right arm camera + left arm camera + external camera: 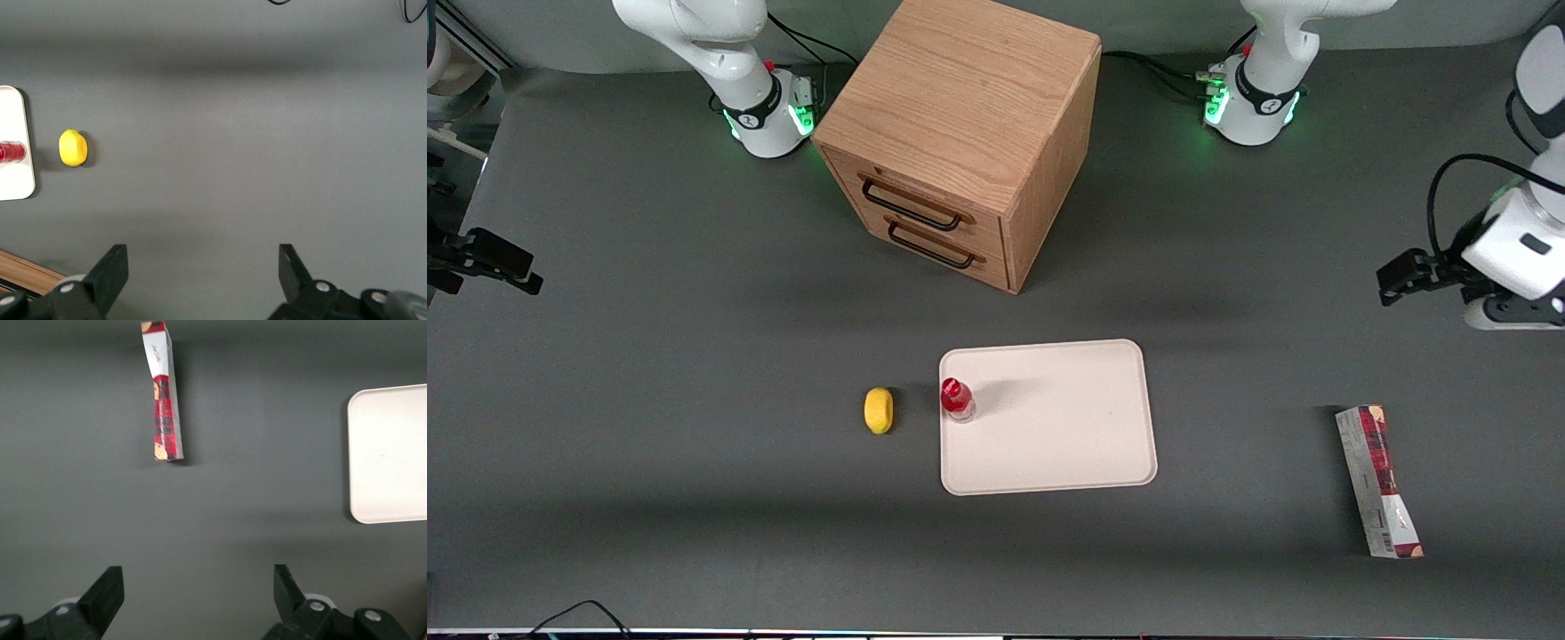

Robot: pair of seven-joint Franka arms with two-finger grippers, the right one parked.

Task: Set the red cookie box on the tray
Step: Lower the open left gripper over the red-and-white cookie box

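Observation:
My gripper is to place the cookie box on the tray (1067, 436), so next it should grip the box by its narrow red plaid part (1378, 452).
The red cookie box (1377, 481) lies flat on the grey table toward the working arm's end, its white label end nearest the front camera; the left wrist view shows the red cookie box (162, 392) too. The cream-white tray (1067, 436) sits at mid-table, and an edge of the tray (390, 453) appears in the wrist view. My gripper (1392, 283) hangs open above the table, farther from the front camera than the box and well apart from it. Nothing is between the fingers (105, 592).
A small red-capped bottle (957, 399) stands on the tray's edge toward the parked arm. A yellow lemon (879, 410) lies on the table beside it. A wooden two-drawer cabinet (960, 133) stands farther from the front camera than the tray.

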